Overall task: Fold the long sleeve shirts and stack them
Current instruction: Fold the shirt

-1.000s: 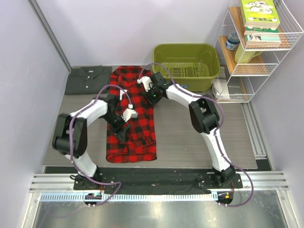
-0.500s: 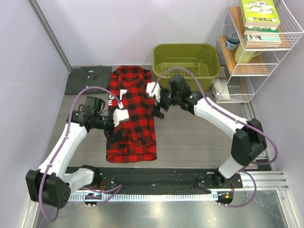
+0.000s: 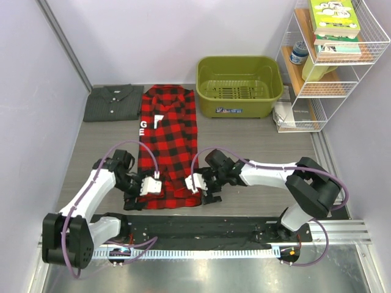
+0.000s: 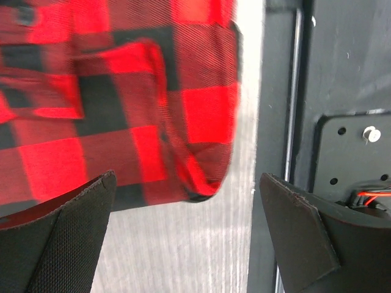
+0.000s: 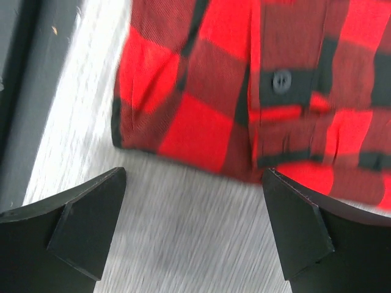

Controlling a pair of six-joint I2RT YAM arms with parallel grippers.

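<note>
I should next grab the plaid shirt's near hem corner with my left gripper, opposite my right gripper, so I can fold the shirt toward its collar.
The red-and-black plaid shirt lies as a long narrow strip down the middle of the table, collar end at the back, a white label showing on it. The dark grey shirt lies folded at the back left. My left gripper sits low at the plaid shirt's near-left corner. In the left wrist view that gripper is open, the plaid corner just ahead of the fingers. My right gripper is at the near-right corner. The right wrist view shows it open, the hem just beyond.
A green basket stands at the back right. Beside it a white wire shelf holds books, with papers at its foot. The black base rail runs along the table's near edge, close in front of both grippers.
Both arms have drawn back from the shirt's middle to its near hem, and both grippers have opened. The plaid shirt now lies flat with nothing holding it.
</note>
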